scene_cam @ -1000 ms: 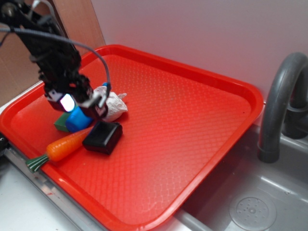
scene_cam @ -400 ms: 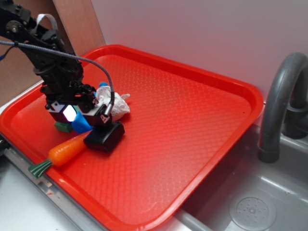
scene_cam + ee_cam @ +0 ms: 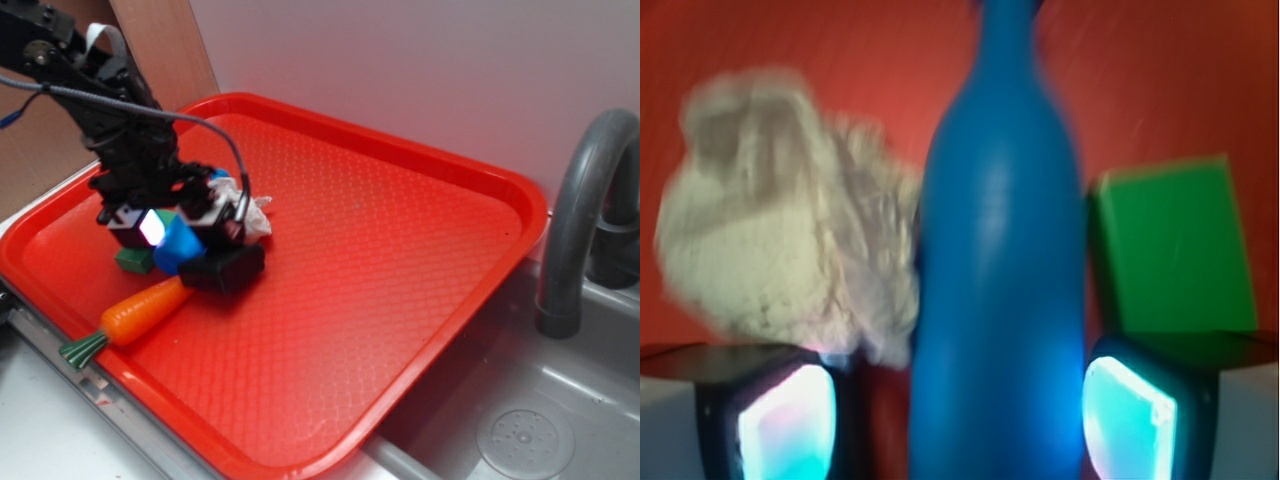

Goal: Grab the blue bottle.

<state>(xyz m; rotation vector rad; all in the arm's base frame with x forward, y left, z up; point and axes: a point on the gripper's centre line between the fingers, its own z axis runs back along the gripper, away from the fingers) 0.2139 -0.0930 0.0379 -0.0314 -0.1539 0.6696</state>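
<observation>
My gripper closes on the bottle next, since my fingers are low over the red tray, on either side of the blue bottle's body (image 3: 178, 250).
The blue bottle (image 3: 1000, 280) lies on the red tray (image 3: 400, 250), neck pointing away from the wrist camera. It sits between my gripper's (image 3: 950, 420) two lit pads (image 3: 770, 420). A small gap shows on the left side, and the right pad is close to the bottle. The gripper is open around the bottle's body. In the exterior view my gripper (image 3: 175, 235) is low over the tray's left part, with the blue bottle (image 3: 181, 247) showing just under it.
A green block (image 3: 133, 262) lies left of the bottle and a black rounded box (image 3: 225, 270) right of it. A toy carrot (image 3: 140, 310) is in front, a crumpled white wad (image 3: 255, 215) behind. A grey faucet (image 3: 580, 220) and sink are to the right.
My gripper has come down and shifted slightly right, so its fingers now straddle the blue bottle. The black box has shifted a little toward the back right.
</observation>
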